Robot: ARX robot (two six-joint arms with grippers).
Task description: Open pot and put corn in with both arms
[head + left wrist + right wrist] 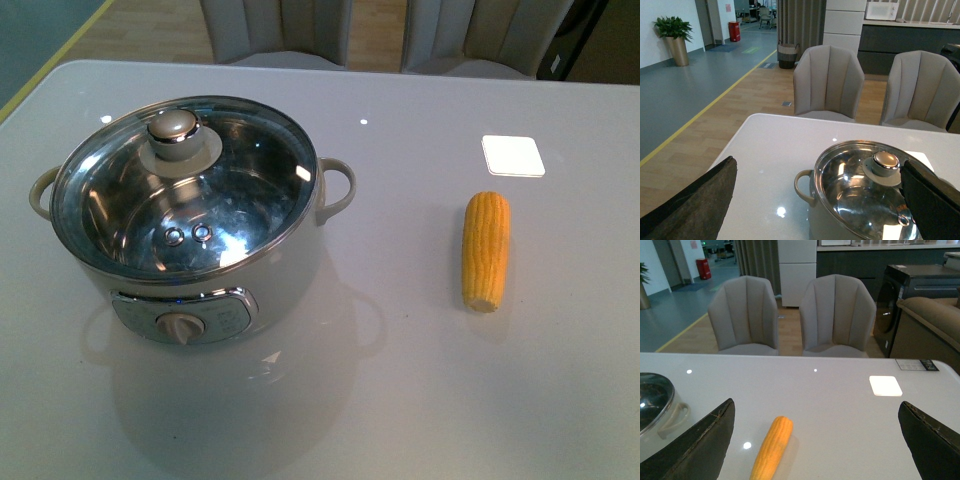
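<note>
My left gripper grabs the glass lid by its round knob (174, 131) next, to open the pot for the corn (486, 250).
The white pot (290, 270) stands at the table's left with its glass lid (130, 215) on, steel knob (174, 127) on top. The yellow-orange corn (486, 250) lies flat on the table at the right. Neither arm shows in the front view. In the left wrist view my left gripper (822, 200) is open, its dark fingers (695, 205) wide apart, with the pot (812, 210) and lid knob (885, 161) ahead of it. My right gripper (820, 440) is open too, the corn (772, 447) lying between and ahead of its fingers (927, 440), untouched.
A small white square of light shines on the tabletop behind the corn, and a like one shows in the right wrist view. Two grey chairs (790, 315) stand beyond the table's far edge. The grey table (400, 380) stretches between pot and corn.
</note>
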